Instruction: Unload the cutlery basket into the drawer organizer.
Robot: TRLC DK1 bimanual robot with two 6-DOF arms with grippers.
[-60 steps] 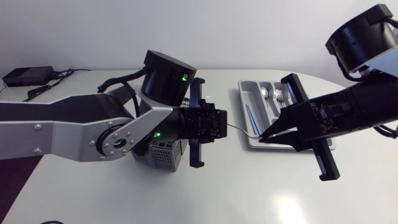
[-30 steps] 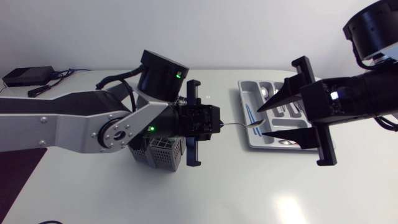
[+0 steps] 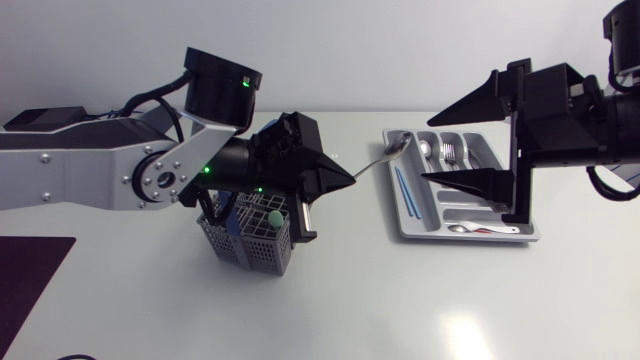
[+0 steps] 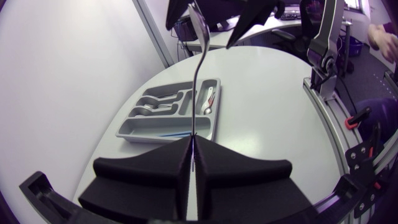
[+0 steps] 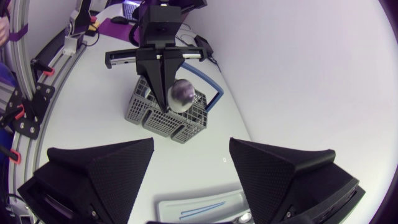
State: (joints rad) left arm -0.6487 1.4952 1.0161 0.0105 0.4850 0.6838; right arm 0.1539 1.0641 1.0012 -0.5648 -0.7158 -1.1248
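The spoon's bowl (image 3: 396, 147) is round and wide. So my right gripper grabs the spoon by its slim handle close behind the bowl (image 3: 371, 167) next.
My left gripper (image 3: 338, 178) is shut on the handle of a silver spoon (image 3: 397, 147), which slants up toward the organizer tray (image 3: 402, 222). In the left wrist view the spoon (image 4: 198, 37) stands up from between the closed fingers (image 4: 155, 171). My right gripper (image 3: 425, 150) hangs open above the tray, with the spoon's bowl just ahead of its fingertips and touching neither. The right wrist view shows the bowl (image 5: 182, 93) ahead of the wide-apart fingers (image 5: 99, 171). The grey mesh cutlery basket (image 3: 245, 238) sits under the left gripper and holds a green-tipped item (image 3: 272, 215).
The tray holds thin blue sticks (image 3: 405, 190), a fork (image 3: 450, 152), a spoon (image 3: 425, 148) and more cutlery at its near end (image 3: 480, 228). A black box (image 3: 45, 120) with cables lies at the far left. A dark mat (image 3: 30, 270) covers the near left corner.
My right gripper opened off the spoon's bowl and drew back to the right and upward. My left gripper turned and lifted the spoon, uncovering the basket.
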